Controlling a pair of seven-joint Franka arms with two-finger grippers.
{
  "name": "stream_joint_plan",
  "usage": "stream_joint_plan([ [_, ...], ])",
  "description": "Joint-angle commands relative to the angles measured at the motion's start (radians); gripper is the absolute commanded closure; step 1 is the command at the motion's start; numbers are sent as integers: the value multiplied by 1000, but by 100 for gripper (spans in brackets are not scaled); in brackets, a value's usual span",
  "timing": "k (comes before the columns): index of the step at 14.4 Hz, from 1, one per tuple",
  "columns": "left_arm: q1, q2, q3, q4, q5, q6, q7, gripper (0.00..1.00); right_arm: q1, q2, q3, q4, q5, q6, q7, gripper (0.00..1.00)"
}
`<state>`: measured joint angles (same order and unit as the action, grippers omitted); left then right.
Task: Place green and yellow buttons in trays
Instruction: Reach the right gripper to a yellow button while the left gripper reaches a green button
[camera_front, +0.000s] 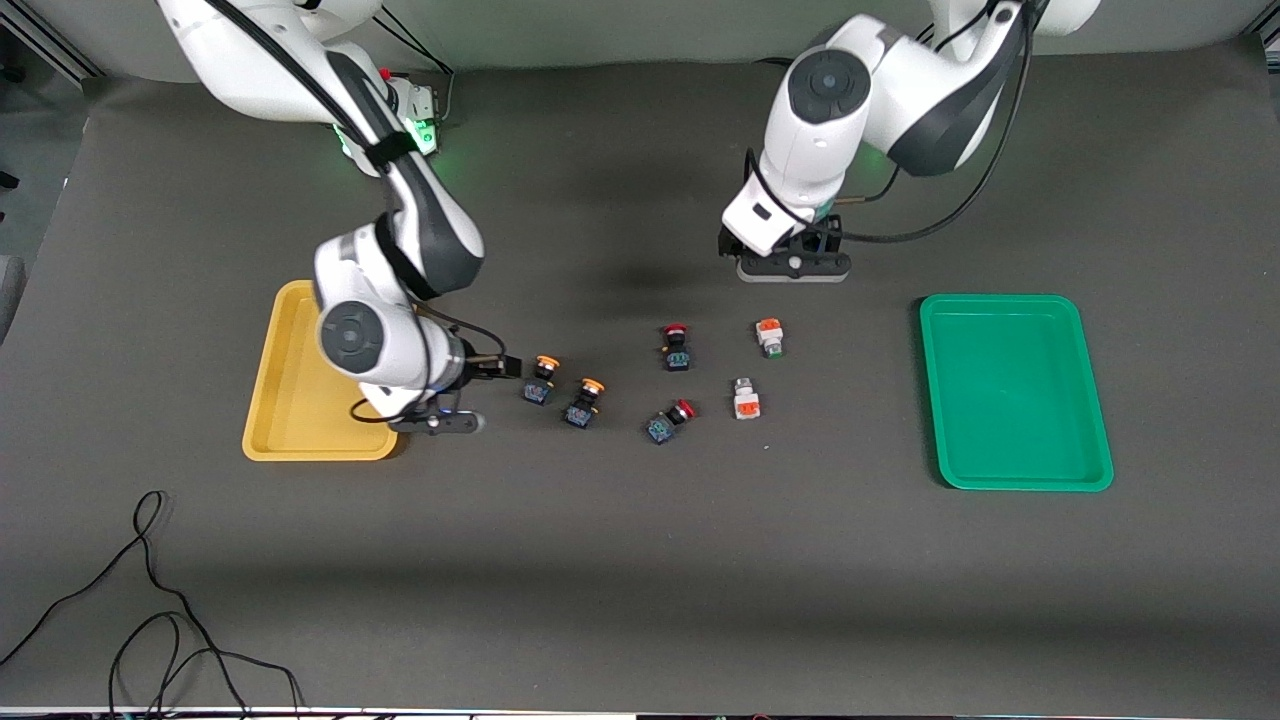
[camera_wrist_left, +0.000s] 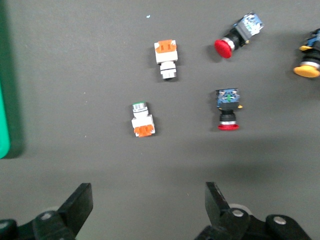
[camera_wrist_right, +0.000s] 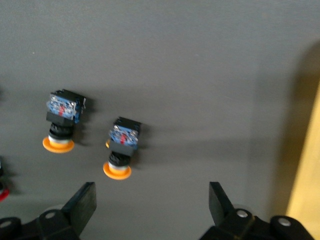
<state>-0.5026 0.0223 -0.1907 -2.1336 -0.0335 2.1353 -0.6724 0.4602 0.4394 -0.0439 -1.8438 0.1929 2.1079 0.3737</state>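
My right gripper is going to grab the closest yellow-capped button next by its blue-and-black switch body (camera_front: 536, 391), to fill the yellow tray (camera_front: 290, 400).
Two yellow-capped buttons (camera_front: 541, 380) (camera_front: 584, 402) lie beside the yellow tray (camera_front: 290, 400). Two white-grey buttons with orange blocks (camera_front: 769, 337) (camera_front: 745, 399) lie toward the green tray (camera_front: 1015, 392). My right gripper (camera_front: 487, 375) is open and empty, low between the yellow tray and the closest yellow-capped button. The right wrist view shows both yellow-capped buttons (camera_wrist_right: 121, 147) (camera_wrist_right: 61, 120) just ahead of my open right gripper (camera_wrist_right: 152, 205). My left gripper (camera_front: 800, 245) hangs above the table, open and empty. The left wrist view shows both white-grey buttons (camera_wrist_left: 142, 120) (camera_wrist_left: 166, 59) ahead of my left gripper (camera_wrist_left: 149, 207).
Two red-capped black switches (camera_front: 676, 347) (camera_front: 670, 421) lie between the yellow-capped and the white-grey buttons. Both trays hold nothing. Loose black cables (camera_front: 160, 620) lie near the table's front edge at the right arm's end.
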Motion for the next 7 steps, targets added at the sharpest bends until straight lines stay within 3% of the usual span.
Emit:
stream_joint_plan([
  [1,-4,14,10,-121,11,135,-21,0,18,53,-8,14,19,73,27,0],
  [7,1,255,23,-134,49,376,-87,0,44,160,-8,38,19,187,85,0],
])
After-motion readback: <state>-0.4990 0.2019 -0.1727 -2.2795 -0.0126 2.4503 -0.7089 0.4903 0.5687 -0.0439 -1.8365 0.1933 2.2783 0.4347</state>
